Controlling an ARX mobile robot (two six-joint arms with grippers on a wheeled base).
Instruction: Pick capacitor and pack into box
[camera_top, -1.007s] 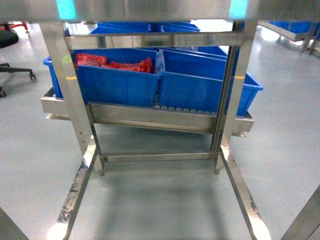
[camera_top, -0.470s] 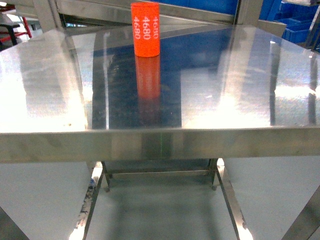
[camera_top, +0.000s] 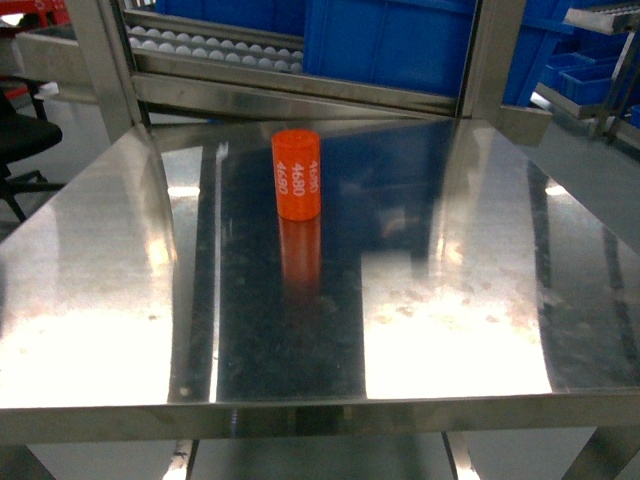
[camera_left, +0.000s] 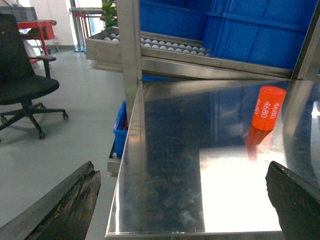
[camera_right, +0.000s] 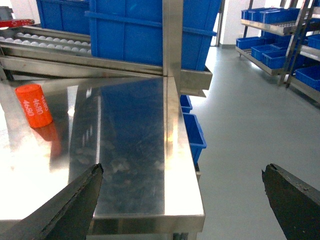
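My left gripper grabs the orange battery cell by its round printed body (camera_top: 297, 180) next, to pack it into the box.
An orange cylindrical battery cell (camera_top: 296, 175) printed "4680" stands upright on the steel table (camera_top: 450, 300), towards its far middle. In the left wrist view the battery cell (camera_left: 269, 107) is ahead and to the right of my left gripper (camera_left: 181, 167), which is open and empty over the table's near left edge (camera_left: 165, 150). In the right wrist view the battery cell (camera_right: 34, 106) is far to the left of my right gripper (camera_right: 182, 167), open and empty, straddling the table's right edge (camera_right: 130, 130). Neither gripper shows in the head view. The box is out of view.
Blue bins (camera_top: 400, 45) sit on a roller rack (camera_top: 210, 45) behind the table. A black office chair (camera_left: 25, 85) stands on the floor to the left. Shelves with more blue bins (camera_right: 272, 30) stand at the far right. Small blue bins (camera_right: 192, 132) sit below the table's right side.
The head view has risen from beneath the table to above it. The battery cell now appears lower in the frame, with the whole tabletop in sight except its near corners.
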